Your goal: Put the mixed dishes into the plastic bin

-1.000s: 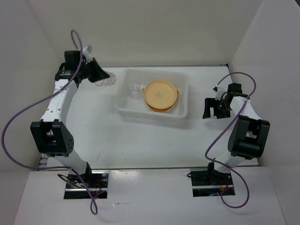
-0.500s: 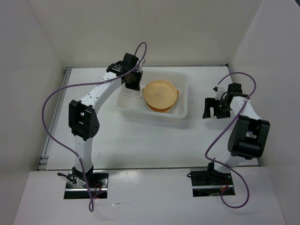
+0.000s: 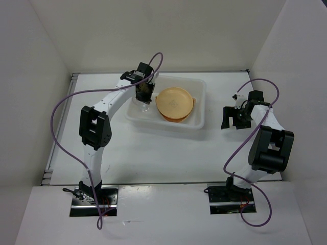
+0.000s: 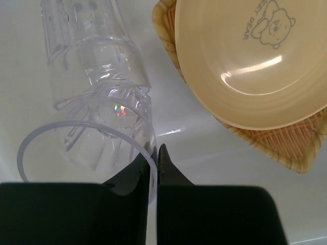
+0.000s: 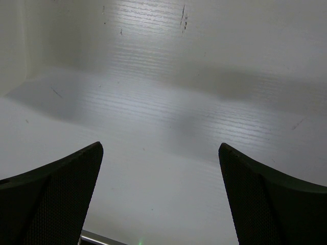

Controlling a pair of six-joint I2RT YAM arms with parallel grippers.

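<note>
I need to lower the held cup about 5 cm and move it about 4 cm back toward my base with my left gripper before I let go of it. The cup's base is above the second clear cup's rim, so the cup would land tilted if I opened now.
The plastic bin stands at the back middle of the table. An orange-tan plate and a basket tray sit stacked in its right half. In the left wrist view a smooth tan plate with a bear print rests on a woven basket tray. My left gripper hangs over the bin's left half, shut on the rim of a clear plastic cup; the jaws pinch its wall. A second clear cup lies on the bin floor beyond it. My right gripper is open and empty over the table at the right.
White walls close in the table on the left, back and right. The purple cable loops out to the left of my left arm. The bin's floor shows bare between the cups and the plate and tray.
My left arm swung from the far left corner to over the bin's left half with the clear cup, then shifted slightly nearer. The right arm has not moved.
</note>
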